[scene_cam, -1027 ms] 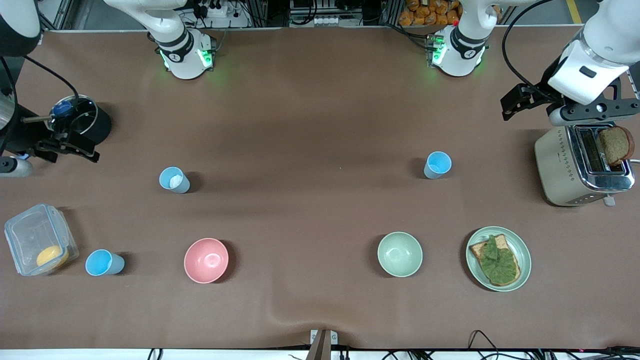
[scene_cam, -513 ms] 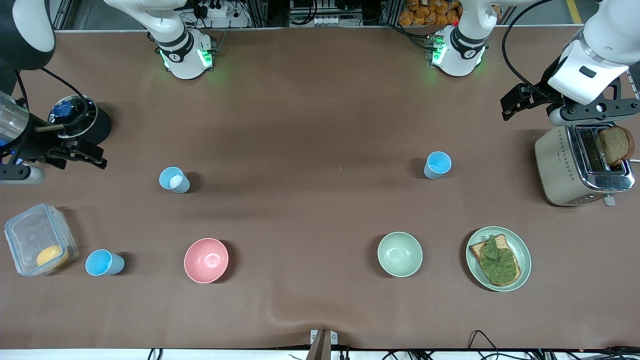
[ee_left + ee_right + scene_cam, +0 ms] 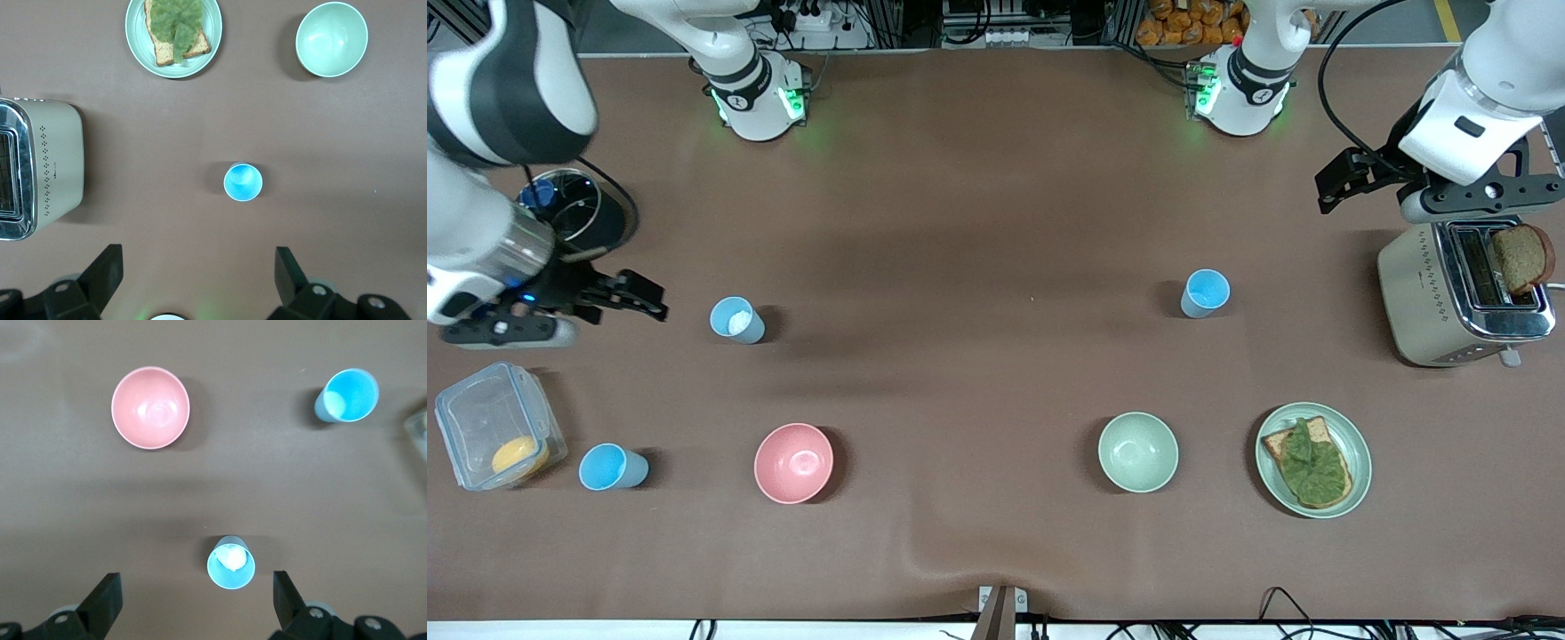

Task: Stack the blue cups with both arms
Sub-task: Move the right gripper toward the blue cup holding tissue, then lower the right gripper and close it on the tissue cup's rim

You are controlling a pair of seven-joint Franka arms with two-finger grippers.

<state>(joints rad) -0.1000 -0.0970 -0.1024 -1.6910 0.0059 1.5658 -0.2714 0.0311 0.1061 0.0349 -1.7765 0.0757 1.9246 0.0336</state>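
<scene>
The blue cups are to be stacked, so the robot's right gripper needs to take the cup with the white lump (image 3: 739, 322) by its rim (image 3: 718, 308) next.
Three blue cups stand upright and apart. One cup (image 3: 737, 320) (image 3: 231, 562), with a white lump inside, is toward the right arm's end. My right gripper (image 3: 654, 300) (image 3: 197, 590) hovers open high above the table, nothing between its fingers. A second cup (image 3: 612, 468) (image 3: 348, 395) stands nearer the front camera, next to the clear box. The third cup (image 3: 1206, 292) (image 3: 243, 182) is toward the left arm's end. My left gripper (image 3: 1327, 191) (image 3: 198, 267) hangs open and empty, high up beside the toaster.
A pink bowl (image 3: 793, 462) (image 3: 150, 407) and a pale green bowl (image 3: 1137, 452) (image 3: 331, 39) sit nearer the front camera. A plate (image 3: 1362, 444) (image 3: 131, 33) holds toast. Also here: a toaster (image 3: 1432, 293) (image 3: 53, 167), a black pot (image 3: 596, 222), a clear box (image 3: 480, 413).
My right arm has swung away from the black pot toward the cup with the white lump, gripper still open. The left arm has barely moved.
</scene>
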